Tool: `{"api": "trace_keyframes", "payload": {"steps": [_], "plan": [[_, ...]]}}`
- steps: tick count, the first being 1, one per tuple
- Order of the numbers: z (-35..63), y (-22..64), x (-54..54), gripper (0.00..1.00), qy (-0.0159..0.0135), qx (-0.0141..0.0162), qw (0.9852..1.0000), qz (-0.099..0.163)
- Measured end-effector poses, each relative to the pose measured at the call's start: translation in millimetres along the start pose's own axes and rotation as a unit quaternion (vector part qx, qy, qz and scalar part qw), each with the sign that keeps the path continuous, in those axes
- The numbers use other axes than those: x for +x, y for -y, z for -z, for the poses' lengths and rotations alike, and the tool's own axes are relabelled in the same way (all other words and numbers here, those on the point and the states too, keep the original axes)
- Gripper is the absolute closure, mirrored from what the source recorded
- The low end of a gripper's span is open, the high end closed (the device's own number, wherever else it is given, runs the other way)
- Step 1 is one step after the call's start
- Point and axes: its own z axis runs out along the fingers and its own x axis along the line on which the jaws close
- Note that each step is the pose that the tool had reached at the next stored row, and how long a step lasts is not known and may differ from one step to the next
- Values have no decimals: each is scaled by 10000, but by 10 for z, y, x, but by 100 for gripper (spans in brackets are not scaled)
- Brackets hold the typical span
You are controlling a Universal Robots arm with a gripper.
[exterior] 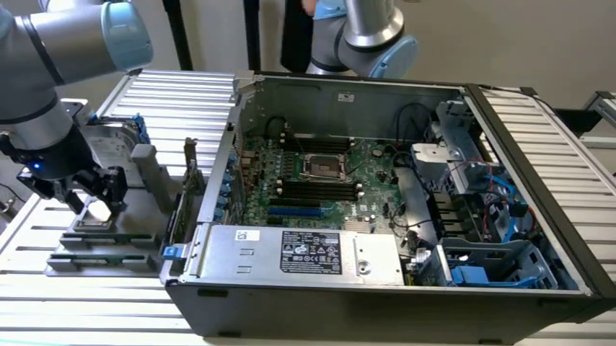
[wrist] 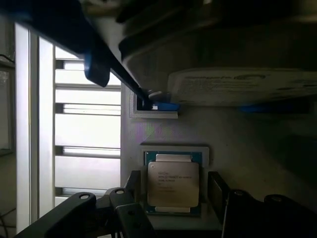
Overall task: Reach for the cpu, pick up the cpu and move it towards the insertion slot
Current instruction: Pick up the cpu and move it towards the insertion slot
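My gripper's open fingers sit beside both edges of the CPU [wrist: 173,183] in its grey holder, so it is time now to close on the CPU.
The cpu [wrist: 173,183], a small square chip with a pale metal top, lies flat in a grey holder [wrist: 148,151]. In the exterior view the cpu [exterior: 98,210] is at the far left, outside the computer case. My gripper [exterior: 94,197] hangs just over it, open. In the wrist view the gripper [wrist: 174,192] straddles the chip, with one black finger [wrist: 132,191] on each side and a small gap to the chip's edges. The insertion slot [exterior: 322,167], a silver-framed square socket, sits on the motherboard inside the open case, well to the exterior view's right of the gripper.
A silver hard drive [wrist: 242,87] with a blue bracket stands just beyond the cpu on the same grey fixture [exterior: 106,249]. The case wall [exterior: 207,194] rises between the fixture and the motherboard. A second arm's joint [exterior: 371,43] hangs behind the case. A power supply [exterior: 303,252] fills the case front.
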Motion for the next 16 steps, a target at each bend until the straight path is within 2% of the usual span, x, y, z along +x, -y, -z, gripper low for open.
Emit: {"api": "trace_keyframes", "payload": {"steps": [6,13,16], "plan": [[-10,0,0,35,-20,19,10000,-21],[-13,0,-10,35,-26,26,10000,-23],[-18,1,-15,35,-37,34,10000,-23]]}}
